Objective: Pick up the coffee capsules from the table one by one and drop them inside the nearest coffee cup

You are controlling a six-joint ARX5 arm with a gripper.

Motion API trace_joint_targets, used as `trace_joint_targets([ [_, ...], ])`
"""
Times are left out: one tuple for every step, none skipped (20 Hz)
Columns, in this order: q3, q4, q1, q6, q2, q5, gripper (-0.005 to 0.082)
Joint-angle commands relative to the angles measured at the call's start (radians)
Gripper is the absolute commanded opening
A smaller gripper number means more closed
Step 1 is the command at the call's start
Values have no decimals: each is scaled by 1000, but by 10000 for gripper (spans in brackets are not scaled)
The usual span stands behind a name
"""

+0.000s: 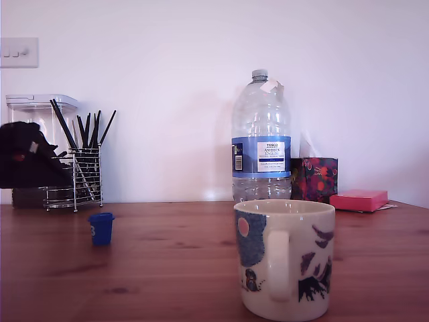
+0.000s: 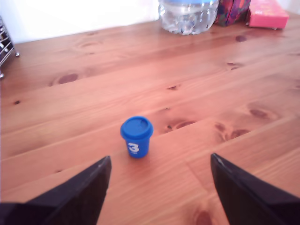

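The gripper grabs the dark blue coffee capsule by its body [image 1: 101, 232] next, to drop it into the coffee cup [image 1: 284, 258].
A dark blue coffee capsule [image 1: 101, 228] [image 2: 136, 136] with a white "3" stands upright on the reddish-brown wooden table [image 1: 167, 268] [image 2: 211, 93], towards the exterior view's left. In the wrist view my gripper [image 2: 159, 161] is open. Its two black fingers [image 2: 84, 192] are spread wide, and the capsule sits just beyond the tips, apart from both and nearer one finger. The cream coffee cup [image 1: 284, 258], painted with blue and purple patterns, stands close to the exterior camera at centre-right, handle facing it. The cup is out of the wrist view. A black bulk of my arm [image 1: 27, 157] shows at the exterior view's far left.
A large clear water bottle [image 1: 261, 137] [image 2: 187, 16] stands at the back centre, with a patterned box [image 1: 314, 178] and a pink block [image 1: 358, 200] to its right. A wire rack of black sticks [image 1: 80, 168] and a clear container [image 1: 37, 114] are at the back left.
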Motion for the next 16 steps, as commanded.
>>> trace_joint_targets([
  [-5,76,1,7,72,3,659],
  [1,117,1,8,119,3,659],
  [9,159,1,14,168,3,659],
  [22,187,1,14,214,3,659],
  [43,202,1,14,259,3,659],
  [67,215,1,15,303,3,659],
  [96,224,1,17,348,3,659],
  [128,226,1,22,391,3,659],
  [160,226,1,28,431,3,659],
  [195,222,1,33,473,3,659],
  [227,222,2,33,510,3,659],
  [257,218,2,33,547,3,659],
  [288,207,5,33,579,3,659],
  [317,194,5,33,607,3,659],
  [342,183,5,33,630,3,659],
  [362,169,6,33,649,3,659],
])
